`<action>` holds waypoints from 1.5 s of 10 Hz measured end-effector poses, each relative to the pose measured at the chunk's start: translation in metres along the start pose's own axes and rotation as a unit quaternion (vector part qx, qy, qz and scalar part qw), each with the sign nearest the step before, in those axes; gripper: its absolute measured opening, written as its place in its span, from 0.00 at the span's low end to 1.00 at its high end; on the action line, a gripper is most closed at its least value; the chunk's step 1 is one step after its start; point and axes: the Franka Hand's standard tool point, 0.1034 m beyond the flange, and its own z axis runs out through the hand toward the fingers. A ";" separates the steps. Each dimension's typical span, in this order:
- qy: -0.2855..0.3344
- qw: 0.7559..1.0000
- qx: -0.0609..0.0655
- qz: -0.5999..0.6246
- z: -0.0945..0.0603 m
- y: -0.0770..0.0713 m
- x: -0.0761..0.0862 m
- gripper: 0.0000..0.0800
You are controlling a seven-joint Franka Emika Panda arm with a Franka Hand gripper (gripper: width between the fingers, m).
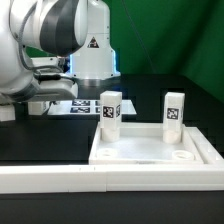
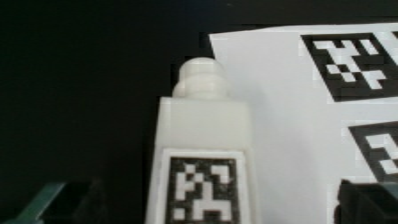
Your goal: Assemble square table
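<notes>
My gripper should close on the leg's tagged end (image 2: 203,188), as its open fingers reach down on both sides of it beside the marker board.
The white square table top (image 1: 140,150) lies tray-like at the front of the exterior view. Two white legs stand upright in its far corners, one on the exterior view's left (image 1: 110,110) and one on its right (image 1: 172,112), each with a black-and-white tag. In the wrist view a third leg (image 2: 210,130) lies on the black table, its rounded threaded tip (image 2: 205,75) pointing away from the gripper. My gripper (image 2: 210,200) is open and straddles this leg's tagged end, with a gap on each side to the dark fingers (image 2: 365,198). The fourth leg is partly in view at the exterior view's left edge.
The marker board (image 2: 329,90) lies right beside the lying leg and also shows behind the table top in the exterior view (image 1: 85,103). A long white wall (image 1: 60,180) runs along the front edge. My arm (image 1: 50,40) hangs low at the exterior view's left.
</notes>
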 end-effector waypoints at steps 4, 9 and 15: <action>0.000 1.000 0.000 0.000 0.000 0.000 0.000 0.69; 0.000 1.000 0.000 0.000 0.000 0.000 0.000 0.36; -0.024 0.999 0.027 -0.005 -0.067 -0.018 -0.036 0.36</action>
